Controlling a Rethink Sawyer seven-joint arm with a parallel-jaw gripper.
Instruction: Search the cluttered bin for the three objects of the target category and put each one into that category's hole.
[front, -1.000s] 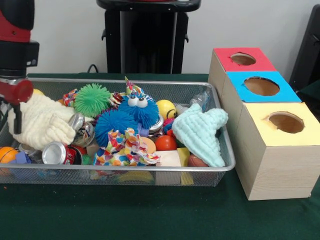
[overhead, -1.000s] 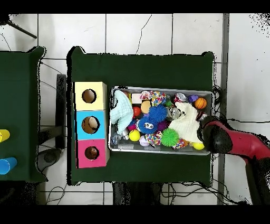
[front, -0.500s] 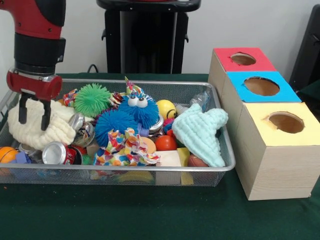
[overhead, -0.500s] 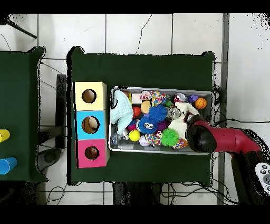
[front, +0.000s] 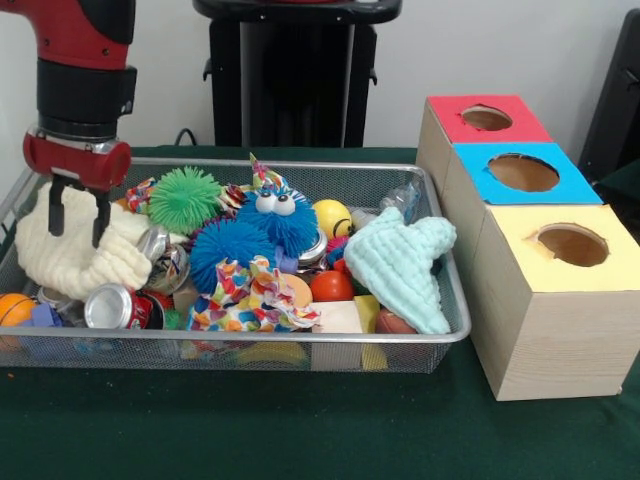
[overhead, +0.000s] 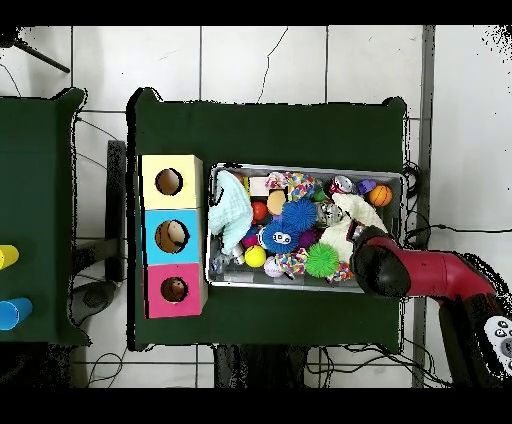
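Note:
The cream cloth lies slack (front: 85, 262) over the toys, so the robot's gripper should next grab it by the raised fold bunched at its top (front: 79, 210).
A wire mesh bin (front: 300, 168) holds a jumble of toys, balls, cans and cloths. My gripper (front: 76, 232) hangs open at the bin's left end, its two fingers down against a cream knitted cloth (front: 70, 262), with nothing clamped between them. A mint green cloth (front: 405, 262) lies at the bin's right end. Right of the bin stand three wooden boxes with round holes: red (front: 487, 118), blue (front: 523, 172) and yellow (front: 570, 244). In the overhead view the arm's end (overhead: 378, 267) hides the gripper and part of the cream cloth (overhead: 345, 228).
Around the cream cloth lie a green spiky ball (front: 184, 198), a blue furry toy with eyes (front: 272, 215), a crushed red can (front: 115, 306) and an orange ball (front: 14, 308). Both the bin's mesh wall and the boxes rise above the green tabletop (front: 300, 430).
The gripper came in from the bin's left edge to over the cream cloth, then shifted slightly right and up. The cloth has stayed in place.

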